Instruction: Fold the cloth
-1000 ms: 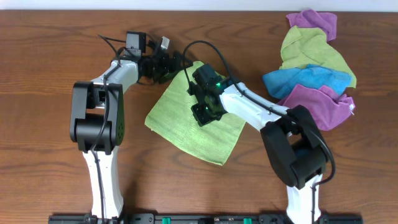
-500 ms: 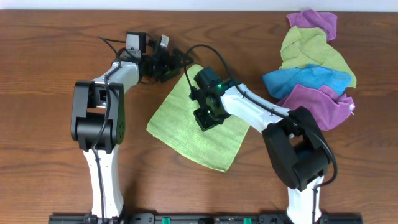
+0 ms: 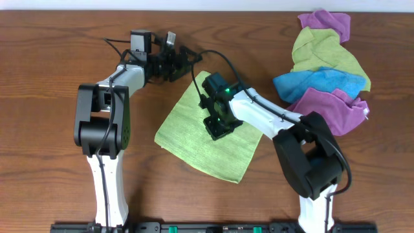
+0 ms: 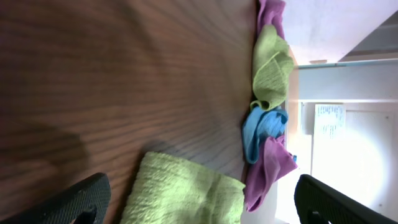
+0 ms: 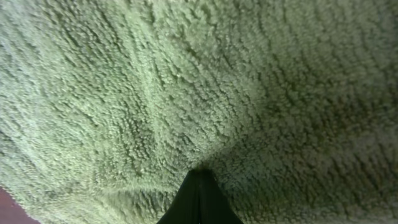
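Observation:
The tilted square will straighten for folding, so next my left gripper should close and press its shut fingers onto the light green cloth near its top corner.
A light green cloth lies flat on the wooden table as a tilted square. My right gripper is down on its upper middle. In the right wrist view the fingers are shut together with their tip dug into the cloth's pile, which puckers around it. My left gripper is open and empty, just beyond the cloth's top corner. In the left wrist view its two fingertips stand wide apart, with the cloth's corner between them below.
A heap of purple, green and blue cloths lies at the back right; it also shows in the left wrist view. Black cables run over the table near the left gripper. Bare wood surrounds the cloth.
My right gripper has slid toward the front right and the green cloth has moved with it. My left gripper has drawn back a little from the cloth's top corner.

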{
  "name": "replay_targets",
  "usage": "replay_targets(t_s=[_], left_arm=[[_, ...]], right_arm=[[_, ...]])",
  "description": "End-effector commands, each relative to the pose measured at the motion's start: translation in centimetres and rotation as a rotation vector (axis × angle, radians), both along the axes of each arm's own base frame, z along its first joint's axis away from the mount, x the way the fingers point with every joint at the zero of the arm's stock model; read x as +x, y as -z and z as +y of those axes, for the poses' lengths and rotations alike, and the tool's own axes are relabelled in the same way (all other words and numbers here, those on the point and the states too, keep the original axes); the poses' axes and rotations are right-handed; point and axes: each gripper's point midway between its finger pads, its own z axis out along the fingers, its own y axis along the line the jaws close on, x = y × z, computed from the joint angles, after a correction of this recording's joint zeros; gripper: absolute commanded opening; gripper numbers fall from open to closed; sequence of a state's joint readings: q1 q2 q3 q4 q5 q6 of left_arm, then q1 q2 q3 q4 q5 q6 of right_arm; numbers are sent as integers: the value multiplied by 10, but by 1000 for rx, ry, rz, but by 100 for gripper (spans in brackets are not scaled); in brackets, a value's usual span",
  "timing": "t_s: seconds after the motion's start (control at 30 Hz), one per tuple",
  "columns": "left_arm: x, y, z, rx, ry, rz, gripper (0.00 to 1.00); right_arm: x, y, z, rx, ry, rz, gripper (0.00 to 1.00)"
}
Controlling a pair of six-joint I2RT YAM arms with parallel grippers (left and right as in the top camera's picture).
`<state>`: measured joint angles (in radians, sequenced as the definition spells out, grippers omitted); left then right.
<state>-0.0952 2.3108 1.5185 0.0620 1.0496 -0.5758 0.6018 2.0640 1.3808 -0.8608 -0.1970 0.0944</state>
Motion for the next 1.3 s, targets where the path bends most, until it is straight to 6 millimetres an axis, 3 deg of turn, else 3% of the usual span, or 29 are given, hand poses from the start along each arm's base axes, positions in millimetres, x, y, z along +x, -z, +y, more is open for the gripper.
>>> replay_targets(t_s=[0.0, 0.13, 0.17, 0.27, 0.33, 0.43, 0.5, 0.53, 0.57, 0.6, 0.63, 0.8, 0.93, 1.03, 1.13, 1.27], left_arm=[[-1, 15, 17, 4, -12, 25, 96], [-3, 20, 43, 38, -36, 40, 100], [-5, 21, 49, 65, -49, 55, 94], [-11, 14, 64, 217, -59, 18, 94], [-15, -6, 75, 412, -72, -52, 95], [-23, -30, 80, 643, -89, -120, 91], [-33, -37, 69, 763, -82, -139, 65], [-37, -37, 58, 792, -58, -155, 36], [-42, -36, 44, 810, -24, -170, 11], [-46, -34, 35, 819, -6, -176, 6], [-51, -31, 19, 848, 23, -195, 6], [-56, -20, -23, 1096, 210, -440, 5], [-54, -7, -38, 1120, 222, -471, 6], [-54, 13, -46, 1086, 250, -457, 6], [-56, 35, -49, 1076, 278, -432, 5], [-51, 49, -51, 1076, 275, -434, 6]], right_arm=[[-6, 7, -21, -103, -9, -20, 2], [16, -46, -12, -35, 2, -174, 1], [22, -62, -12, -23, 7, -228, 2], [39, -128, -7, 69, 5, -423, 2], [50, -174, -23, 83, 53, -562, 1], [48, -215, -50, 88, 114, -653, 1], [44, -240, -78, 65, 180, -712, 2], [41, -249, -90, 51, 206, -733, 2], [38, -257, -101, 38, 228, -751, 1], [36, -263, -110, 29, 247, -767, 1], [33, -273, -122, 19, 275, -793, 1], [20, -296, -154, 8, 352, -848, 2], [11, -298, -164, -6, 361, -843, 1], [6, -295, -166, -21, 352, -824, 2], [4, -293, -167, -30, 344, -816, 1], [4, -293, -167, -33, 337, -814, 2]])
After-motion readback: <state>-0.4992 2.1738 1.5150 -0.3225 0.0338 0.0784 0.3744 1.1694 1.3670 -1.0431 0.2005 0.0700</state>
